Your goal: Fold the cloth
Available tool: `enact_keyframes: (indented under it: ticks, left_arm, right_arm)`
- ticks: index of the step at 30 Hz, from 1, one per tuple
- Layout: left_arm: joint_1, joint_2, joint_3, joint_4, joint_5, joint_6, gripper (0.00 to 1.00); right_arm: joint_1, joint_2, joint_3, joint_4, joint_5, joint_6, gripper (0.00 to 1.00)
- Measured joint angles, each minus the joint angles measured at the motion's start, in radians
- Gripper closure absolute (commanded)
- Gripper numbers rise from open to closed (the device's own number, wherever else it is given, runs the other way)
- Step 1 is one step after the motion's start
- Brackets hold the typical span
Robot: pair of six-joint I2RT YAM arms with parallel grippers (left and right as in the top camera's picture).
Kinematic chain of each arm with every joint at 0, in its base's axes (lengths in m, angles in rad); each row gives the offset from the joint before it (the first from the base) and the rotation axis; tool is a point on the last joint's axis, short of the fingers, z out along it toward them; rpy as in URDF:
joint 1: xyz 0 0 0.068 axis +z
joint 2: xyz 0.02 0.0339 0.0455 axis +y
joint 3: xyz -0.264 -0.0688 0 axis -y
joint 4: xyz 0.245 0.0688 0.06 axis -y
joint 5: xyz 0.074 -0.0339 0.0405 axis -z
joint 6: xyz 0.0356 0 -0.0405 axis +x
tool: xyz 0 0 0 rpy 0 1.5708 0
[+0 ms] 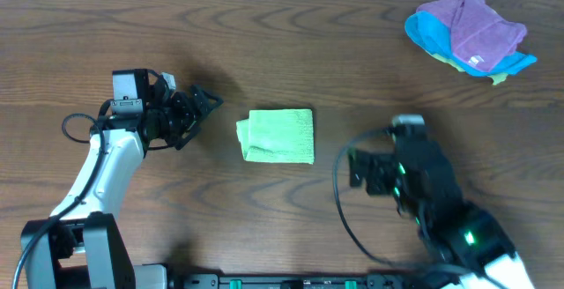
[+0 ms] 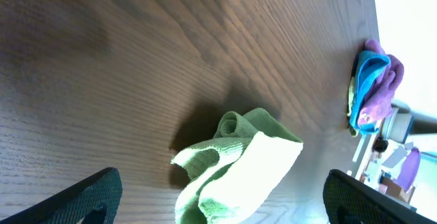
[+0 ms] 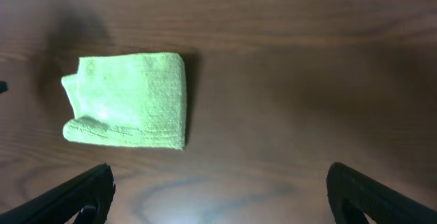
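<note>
The left gripper grabs the folded lime-green cloth by its loose rumpled side (image 1: 247, 138) (image 2: 207, 170) next, pinching the layers together to move it still folded.
The lime-green cloth (image 1: 278, 136) lies folded into a small thick rectangle at the table's middle, with a loose rumpled corner on its left side. It also shows in the left wrist view (image 2: 235, 162) and the right wrist view (image 3: 130, 101). My left gripper (image 1: 204, 106) is open and empty, a short way left of the cloth, pointing at it. My right gripper (image 1: 354, 167) is open and empty, to the right of the cloth and a little nearer the front edge. Neither gripper touches the cloth.
A pile of purple (image 1: 476, 25) and bright blue (image 1: 427, 35) cloths lies at the far right corner of the wooden table (image 1: 352, 69); it also shows in the left wrist view (image 2: 374, 87). A black cable loops beside the right arm (image 1: 339, 192).
</note>
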Motion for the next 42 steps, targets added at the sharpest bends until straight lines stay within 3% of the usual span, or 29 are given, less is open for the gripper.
enact_keyframes:
  ticks: [6,11,28,42]
  left_arm:
    - [-0.034,-0.003,-0.048,0.019,0.024,0.017,0.05]
    - [-0.059,-0.003,-0.155,0.086,0.040,0.012,0.05]
    - [-0.138,-0.004,-0.436,0.563,0.072,-0.238,0.05]
    - [-0.277,-0.018,-0.443,0.627,-0.087,-0.326,0.05]
  right_arm:
    - [-0.007,-0.281,-0.219,-0.057,-0.012,0.085,0.01]
    - [-0.007,-0.395,-0.257,-0.065,-0.013,0.123,0.01]
    - [-0.007,-0.399,-0.257,-0.064,-0.013,0.143,0.01]
    - [-0.007,-0.399,-0.257,-0.064,-0.013,0.143,0.01]
